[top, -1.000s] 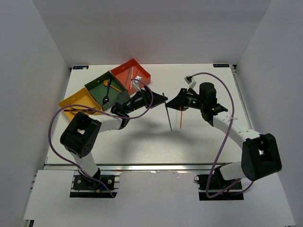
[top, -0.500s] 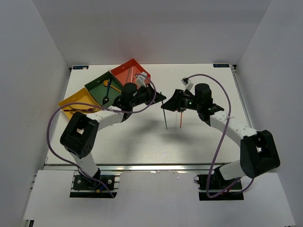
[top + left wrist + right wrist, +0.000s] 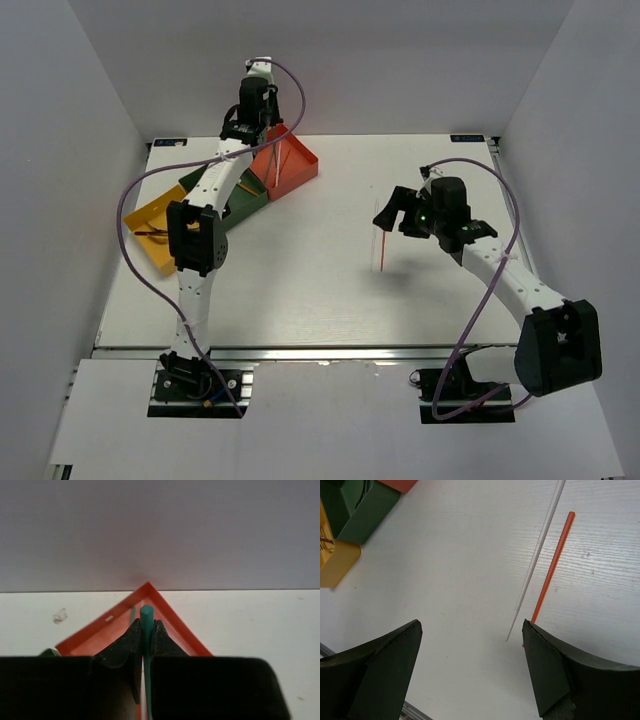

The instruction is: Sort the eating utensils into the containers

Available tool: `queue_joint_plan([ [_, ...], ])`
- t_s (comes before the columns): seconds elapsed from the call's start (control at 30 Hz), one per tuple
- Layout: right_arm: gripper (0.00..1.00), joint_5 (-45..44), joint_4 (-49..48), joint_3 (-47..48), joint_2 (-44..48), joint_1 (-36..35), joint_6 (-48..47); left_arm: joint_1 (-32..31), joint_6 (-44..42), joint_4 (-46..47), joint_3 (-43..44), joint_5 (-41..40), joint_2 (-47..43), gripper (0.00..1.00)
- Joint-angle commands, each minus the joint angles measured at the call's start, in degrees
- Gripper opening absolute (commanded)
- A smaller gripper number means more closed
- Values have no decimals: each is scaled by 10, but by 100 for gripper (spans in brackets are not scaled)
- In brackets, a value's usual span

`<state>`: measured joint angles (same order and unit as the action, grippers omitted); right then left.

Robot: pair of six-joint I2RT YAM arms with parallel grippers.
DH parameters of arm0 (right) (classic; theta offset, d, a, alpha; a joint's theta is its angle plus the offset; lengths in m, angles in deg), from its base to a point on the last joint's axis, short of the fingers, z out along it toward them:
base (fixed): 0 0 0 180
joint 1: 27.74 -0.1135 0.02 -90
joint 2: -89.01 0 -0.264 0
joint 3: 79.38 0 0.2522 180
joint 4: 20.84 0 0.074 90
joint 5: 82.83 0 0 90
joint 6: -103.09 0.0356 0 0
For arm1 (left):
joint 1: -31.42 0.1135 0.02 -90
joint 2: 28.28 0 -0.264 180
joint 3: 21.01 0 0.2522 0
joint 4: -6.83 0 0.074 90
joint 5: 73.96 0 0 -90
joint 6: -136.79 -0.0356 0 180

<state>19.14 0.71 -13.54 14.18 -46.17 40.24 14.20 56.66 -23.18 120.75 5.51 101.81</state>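
Note:
The teal chopstick (image 3: pixel 146 614) is well above the red-orange container's bottom and would fall loose if I opened now, so my left gripper lowers the chopstick farther in next.
My left gripper (image 3: pixel 258 138) is stretched to the back of the table, over the red-orange container (image 3: pixel 296 164). In the left wrist view its jaws (image 3: pixel 145 627) are shut on a teal chopstick (image 3: pixel 146 614) above that box's far corner (image 3: pixel 176 630); a second thin teal strip (image 3: pixel 132 615) lies inside. My right gripper (image 3: pixel 393 212) hangs open over the table's middle right, nothing between its fingers (image 3: pixel 471 622). Below it a red chopstick (image 3: pixel 552 565) and a silver chopstick (image 3: pixel 537 560) lie side by side on the table. Only the red chopstick (image 3: pixel 382 250) stands out from above.
The dark green container (image 3: pixel 197 181) and the yellow container (image 3: pixel 148 214) stand in a diagonal row left of the red-orange one, partly behind my left arm. A dark utensil (image 3: pixel 152 235) lies in the yellow one. Both show at the right wrist view's top left, green (image 3: pixel 365 510) and yellow (image 3: pixel 332 555).
The teal chopstick passed from my right gripper to my left, which shut on it and swung back over the red-orange box. My right gripper opened and drew off to the right.

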Motion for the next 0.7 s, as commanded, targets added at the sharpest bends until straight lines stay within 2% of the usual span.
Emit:
queue_joint_plan([
  [0.0, 86, -12, 14, 1, 29, 2, -33, -9, -110, -23, 68, -26, 43, 0],
  [0.17, 87, -11, 11, -14, 40, 2, -47, -2, -152, 63, 18, 1, 62, 2],
  [0.23, 89, -33, 14, -12, 36, 2, -59, 0, -151, 76, -1, 15, 62, 11],
  [0.27, 89, -46, 16, -8, 33, 2, -61, 1, -154, 80, -6, 18, 61, 17],
  [0.3, 89, -55, 17, -6, 28, 2, -61, 1, -156, 83, -12, 18, 61, 36],
  [0.4, 89, -80, 46, 28, -18, 2, -59, 0, -166, 86, -31, 8, 55, 76],
  [0.53, 89, -159, 85, 86, -135, -4, -40, 1, -160, 85, -41, -5, 33, 98],
  [0.67, 86, -221, 107, 137, -221, -16, -27, 1, -137, 69, -49, 1, -23, 98],
])
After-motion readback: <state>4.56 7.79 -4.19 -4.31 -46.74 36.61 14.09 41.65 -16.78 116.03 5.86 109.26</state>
